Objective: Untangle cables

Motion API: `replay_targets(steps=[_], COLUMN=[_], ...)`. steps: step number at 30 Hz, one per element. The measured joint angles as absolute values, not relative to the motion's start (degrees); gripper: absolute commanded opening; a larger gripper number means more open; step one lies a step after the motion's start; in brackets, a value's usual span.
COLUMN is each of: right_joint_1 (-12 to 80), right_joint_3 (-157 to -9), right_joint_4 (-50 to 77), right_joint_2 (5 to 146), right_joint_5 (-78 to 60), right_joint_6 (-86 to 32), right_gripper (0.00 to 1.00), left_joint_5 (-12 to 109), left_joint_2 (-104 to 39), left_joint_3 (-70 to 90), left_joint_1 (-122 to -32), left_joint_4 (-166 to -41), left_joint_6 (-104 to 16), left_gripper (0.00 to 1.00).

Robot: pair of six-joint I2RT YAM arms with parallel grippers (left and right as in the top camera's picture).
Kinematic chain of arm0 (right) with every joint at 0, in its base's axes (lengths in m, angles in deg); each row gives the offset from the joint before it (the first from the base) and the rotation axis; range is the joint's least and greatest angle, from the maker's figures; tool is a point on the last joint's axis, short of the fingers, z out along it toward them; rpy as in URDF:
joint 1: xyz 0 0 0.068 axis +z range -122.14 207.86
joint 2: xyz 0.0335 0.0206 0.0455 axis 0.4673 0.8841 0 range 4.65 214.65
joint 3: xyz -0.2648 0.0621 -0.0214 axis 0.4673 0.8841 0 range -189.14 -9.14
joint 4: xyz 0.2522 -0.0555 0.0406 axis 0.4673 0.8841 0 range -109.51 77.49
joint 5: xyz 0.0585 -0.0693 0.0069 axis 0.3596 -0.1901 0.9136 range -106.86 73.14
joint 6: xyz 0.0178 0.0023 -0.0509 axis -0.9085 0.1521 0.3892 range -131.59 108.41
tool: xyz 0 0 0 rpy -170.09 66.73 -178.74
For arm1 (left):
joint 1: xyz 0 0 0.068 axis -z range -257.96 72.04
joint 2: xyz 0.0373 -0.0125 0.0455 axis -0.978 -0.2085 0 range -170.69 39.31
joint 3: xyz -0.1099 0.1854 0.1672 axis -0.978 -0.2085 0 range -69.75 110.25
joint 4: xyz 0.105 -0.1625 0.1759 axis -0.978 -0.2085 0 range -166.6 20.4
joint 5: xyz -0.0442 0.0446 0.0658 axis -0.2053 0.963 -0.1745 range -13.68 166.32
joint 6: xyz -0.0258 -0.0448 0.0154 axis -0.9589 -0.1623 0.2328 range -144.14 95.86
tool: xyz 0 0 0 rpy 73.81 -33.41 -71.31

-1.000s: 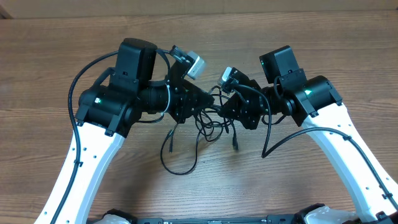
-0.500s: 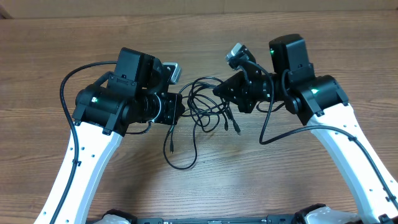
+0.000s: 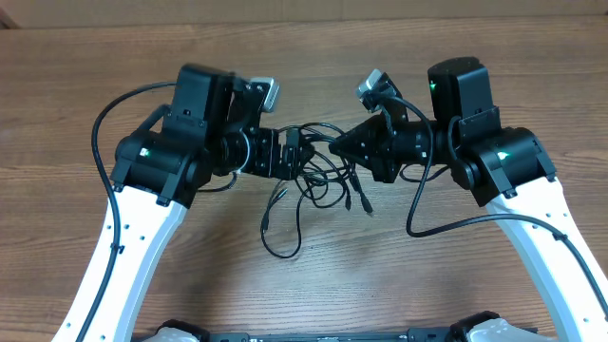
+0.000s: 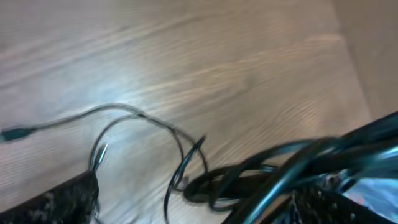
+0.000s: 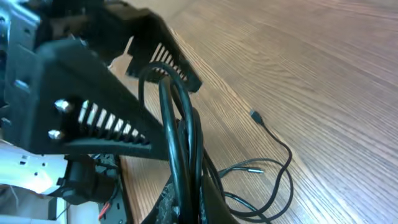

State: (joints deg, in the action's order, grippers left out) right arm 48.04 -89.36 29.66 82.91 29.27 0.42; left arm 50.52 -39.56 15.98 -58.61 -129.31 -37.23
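Next, my left gripper grabs the tangled cables on their side opposite my right gripper, leaving the plug ends loose for untangling.
The cables (image 3: 318, 173) are thin black cords held up in a tangle above the wooden table between my two grippers. One loop (image 3: 282, 249) trails toward the front, with plug ends (image 3: 365, 201) hanging loose. My left gripper (image 3: 296, 154) stands open at the tangle's left side. In the left wrist view its fingers (image 4: 59, 199) sit wide apart, and the cables (image 4: 261, 171) cross the gap untouched by either finger. My right gripper (image 3: 340, 148) is shut on the cables (image 5: 180, 137) at the tangle's right side; the cords run between its fingertips (image 5: 189, 199).
Thicker black wires (image 3: 103, 142) fixed to the arms arc out beside each arm. A pale wall edge (image 3: 304, 11) runs along the table's back. Bare wood (image 3: 313, 285) lies in front of the tangle.
My left gripper has opened and let go of the cables, its fingers now pointing right into the tangle. The right arm has risen, still holding cords.
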Motion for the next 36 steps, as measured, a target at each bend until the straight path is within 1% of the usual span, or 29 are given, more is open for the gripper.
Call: replay_targets(steps=[4,6,9,14,18,20,23,26,31,33,36], right_joint_1=[48.0,48.0,47.8,45.0,44.3,44.3,44.3,44.3,44.3,44.3,44.3], right_joint_3=[-89.4,-89.4,-89.4,-89.4,-89.4,-89.4,-89.4,-89.4,-89.4,-89.4,-89.4], right_joint_4=[26.4,21.7,18.7,15.2,10.2,8.0,6.4,5.5,5.4,4.8,2.4], right_joint_2=[82.9,82.9,82.9,82.9,82.9,82.9,82.9,82.9,82.9,82.9,82.9], right_joint_5=[30.6,30.3,27.4,21.7,21.9,23.1,24.2,25.9,27.9,29.0,30.8], right_joint_6=[-1.6,-5.7,-11.6,-21.9,-28.4,-32.2,-35.6,-37.7,-38.9,-39.4,-40.9], right_gripper=[0.04,0.04,0.04,0.04,0.04,0.04,0.04,0.04,0.04,0.04,0.04], left_joint_5=[47.1,46.5,46.2,45.6,45.0,44.1,43.3,42.8,42.5,42.5,42.5], left_joint_2=[-39.6,-39.6,-39.6,-39.6,-39.6,-39.6,-39.6,-39.6,-39.6,-39.6,-39.6], left_joint_3=[16.0,16.0,16.0,16.0,16.0,16.0,16.0,16.0,16.0,16.0,16.0], left_joint_1=[-58.6,-58.6,-58.7,-60.7,-60.8,-60.8,-60.8,-60.8,-60.1,-59.8,-59.8], left_joint_4=[-128.3,-128.3,-128.3,-128.2,-127.8,-126.4,-125.0,-122.8,-118.8,-117.6,-117.4], left_joint_6=[-37.9,-40.3,-46.1,-60.4,-71.6,-75.6,-81.2,-86.9,-92.3,-93.8,-95.1], left_gripper=[1.00,1.00,1.00,1.00,0.90,0.77,0.76,0.78,0.77,0.72,0.58])
